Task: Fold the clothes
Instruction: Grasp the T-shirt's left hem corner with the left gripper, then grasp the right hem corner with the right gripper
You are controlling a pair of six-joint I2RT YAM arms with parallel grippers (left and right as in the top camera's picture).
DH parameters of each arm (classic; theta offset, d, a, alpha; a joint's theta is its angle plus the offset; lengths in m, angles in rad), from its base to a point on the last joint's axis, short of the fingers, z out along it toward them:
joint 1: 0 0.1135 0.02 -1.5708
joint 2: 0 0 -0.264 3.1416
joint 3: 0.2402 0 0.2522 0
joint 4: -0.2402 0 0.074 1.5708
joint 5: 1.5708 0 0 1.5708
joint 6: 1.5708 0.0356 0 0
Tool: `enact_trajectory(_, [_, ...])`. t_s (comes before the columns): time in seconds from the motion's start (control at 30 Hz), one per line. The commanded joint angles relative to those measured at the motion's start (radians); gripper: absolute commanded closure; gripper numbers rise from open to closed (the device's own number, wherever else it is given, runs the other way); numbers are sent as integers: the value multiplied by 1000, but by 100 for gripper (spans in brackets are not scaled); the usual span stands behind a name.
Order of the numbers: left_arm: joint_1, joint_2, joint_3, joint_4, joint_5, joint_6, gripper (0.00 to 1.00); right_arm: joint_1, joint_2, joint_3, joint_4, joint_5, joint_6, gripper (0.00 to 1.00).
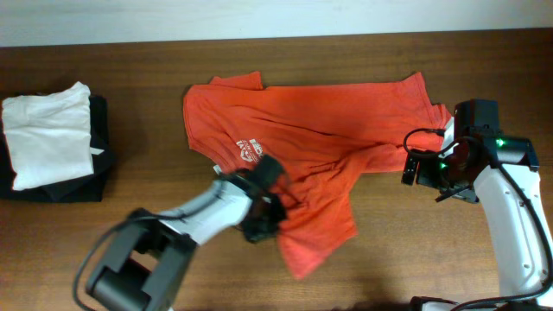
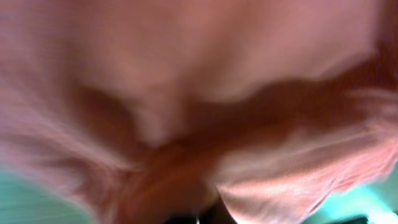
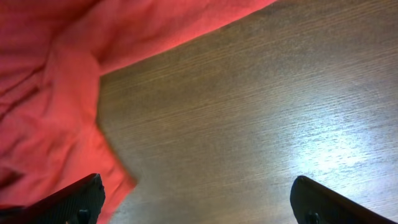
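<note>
I need to stretch the T-shirt flat for folding, so next I should use my right gripper to grab the red-orange T-shirt (image 1: pixel 328 121) by its edge corner opposite my left gripper.
The red-orange T-shirt (image 1: pixel 328 121) lies crumpled across the middle of the wooden table, its white print (image 1: pixel 248 150) near the left side. One part of it trails toward the front (image 1: pixel 320 238). My left gripper (image 1: pixel 266 206) sits on the shirt just below the print, and folds run into it. In the left wrist view, blurred shirt fabric (image 2: pixel 186 93) fills the frame and gathers at the jaws, so it looks shut on the cloth. My right gripper (image 1: pixel 413 169) is open and empty beside the shirt's right edge, over bare wood (image 3: pixel 196 186), with shirt fabric (image 3: pixel 50 93) to its left.
A plain white folded garment (image 1: pixel 47 134) lies on a black folded garment (image 1: pixel 102 177) at the far left of the table (image 1: pixel 389 250). The table's back edge runs along a pale wall at the top.
</note>
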Motion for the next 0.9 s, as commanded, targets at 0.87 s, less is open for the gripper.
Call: enact_trajectory(0.87, [733, -58, -29, -181, -135, 511, 100, -197, 148, -235, 213, 156, 324, 2])
